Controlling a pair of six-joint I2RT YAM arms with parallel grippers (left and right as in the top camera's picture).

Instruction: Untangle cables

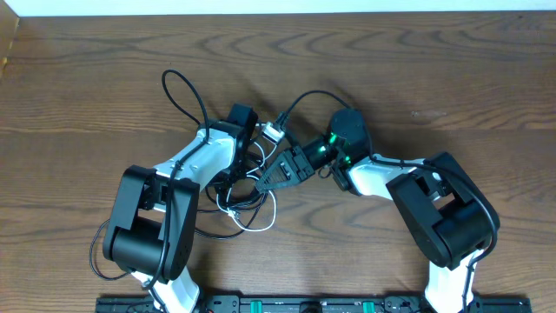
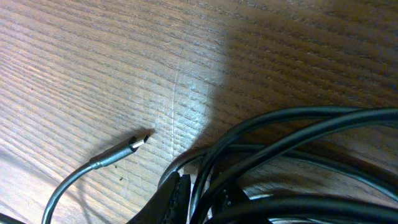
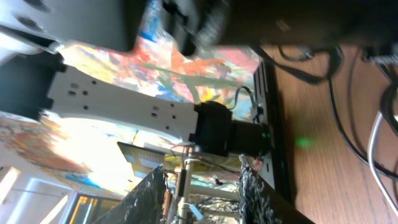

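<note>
The white cord needs to be pulled out of the black cables, so my right gripper will next grab the cord by its loop at the tangle's edge (image 1: 268, 224) (image 3: 372, 149).
The cables (image 1: 246, 202) lie in a tangle of thin black loops with one white cord (image 1: 265, 222) between the two arms. My left gripper (image 1: 228, 178) reaches down into the tangle. In the left wrist view it (image 2: 202, 202) is shut on black cables (image 2: 298, 124) that run between its fingers (image 2: 175, 196). A grey plug end (image 2: 140, 142) rests on the wood to their left. My right gripper (image 1: 263, 181) sits at the right edge of the tangle, turned on its side. It (image 3: 205, 199) is open with nothing between its fingers (image 3: 149, 199). The white cord (image 3: 376, 149) and black cords (image 3: 348, 124) lie to the left of it.
The wooden table (image 1: 434, 69) stretches around the arms. A black cord loop (image 1: 178, 87) arches from the left wrist and another (image 1: 304, 97) from the right wrist. The arm bases and a black rail (image 1: 304, 304) line the near edge.
</note>
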